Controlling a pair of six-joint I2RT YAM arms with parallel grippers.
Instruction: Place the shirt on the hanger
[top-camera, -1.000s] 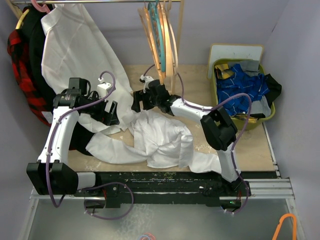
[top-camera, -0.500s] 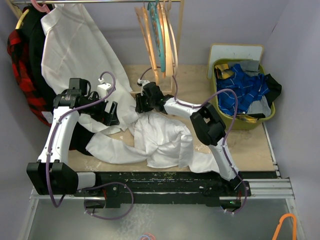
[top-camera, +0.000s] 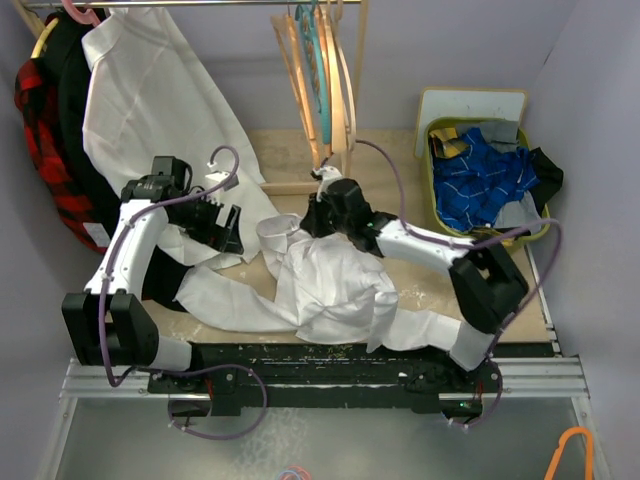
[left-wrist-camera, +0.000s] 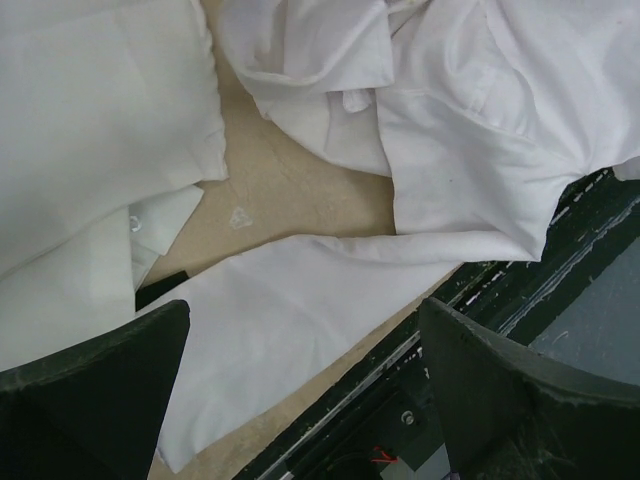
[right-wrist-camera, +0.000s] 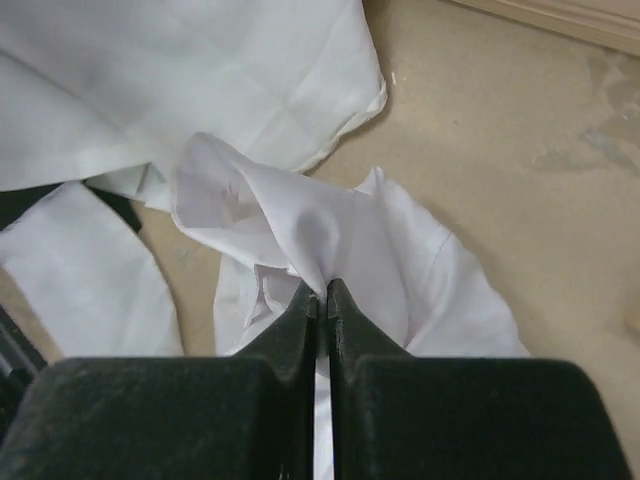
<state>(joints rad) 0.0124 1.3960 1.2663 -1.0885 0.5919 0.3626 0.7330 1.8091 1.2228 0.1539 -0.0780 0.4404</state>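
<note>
The shirt (top-camera: 335, 285) needs to be spread open for the hanger. My left gripper should grab it next by the raised fold beside my right gripper.
The wrinkled white shirt (top-camera: 335, 285) lies bunched on the wooden table; one sleeve trails to the front left. My right gripper (top-camera: 300, 225) is shut on a raised fold of it near its back left end. The right wrist view shows the cloth (right-wrist-camera: 400, 260) pinched between the closed tips of the right gripper (right-wrist-camera: 322, 290). My left gripper (top-camera: 225, 228) hangs open left of the shirt. Its wrist view shows the left gripper (left-wrist-camera: 300, 320) over the sleeve (left-wrist-camera: 290, 320) with nothing between its fingers. The tan wooden hanger (top-camera: 346, 95) hangs among others at the back centre.
A large smooth white garment (top-camera: 150, 90) hangs at the back left beside red plaid and black clothes (top-camera: 40, 110). A teal hanger (top-camera: 318, 70) hangs with the tan ones. A yellow-green basket (top-camera: 500, 246) of blue cloth stands at the right. A black rail (top-camera: 330, 358) runs along the table's front edge.
My right gripper has moved from near the hangers toward the front onto the shirt, and has shut on a fold. The left arm shifted slightly and stays open.
</note>
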